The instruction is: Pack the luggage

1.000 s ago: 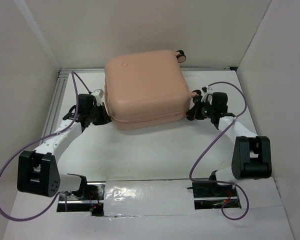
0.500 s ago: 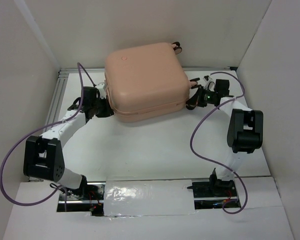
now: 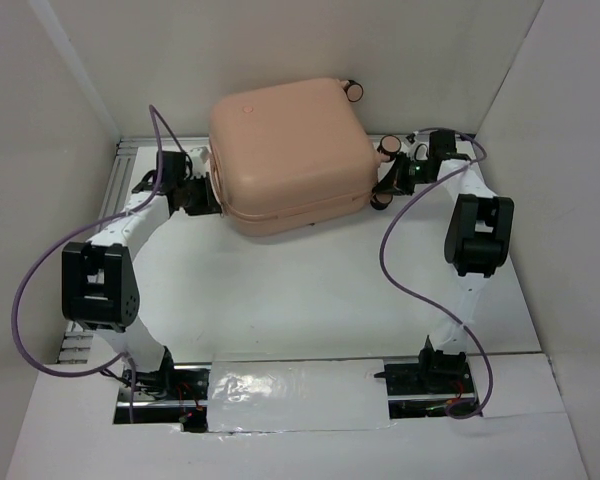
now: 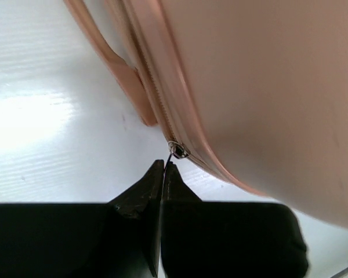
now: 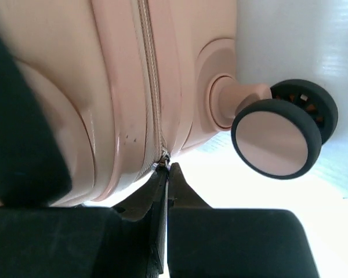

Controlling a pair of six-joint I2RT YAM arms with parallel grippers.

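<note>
My left gripper has hold of the zipper pull and should move about 8 cm outward along the seam before it opens. The pull sits at the seam's curved corner and would rest there, short, if I opened now.
The peach-pink luggage (image 3: 285, 150) lies shut at the back of the white table, its lid up and a wheel (image 3: 356, 90) at its far right corner. My left gripper (image 3: 208, 196) is at its left side, shut on a zipper pull (image 4: 176, 150) of the seam (image 4: 156, 92). My right gripper (image 3: 380, 186) is at its right side, shut on the other zipper pull (image 5: 164, 160), beside a pink-and-black wheel (image 5: 281, 131). The lining is hidden.
White walls close in the table on the left, back and right. An aluminium rail (image 3: 120, 180) runs along the left and back edges. Purple cables (image 3: 405, 270) loop from both arms. The arm bases (image 3: 290, 385) sit at the near edge.
Both grippers have moved toward the back along the luggage's sides, each holding its zipper pull. Both arms have stretched out further. The luggage has shifted slightly backward.
</note>
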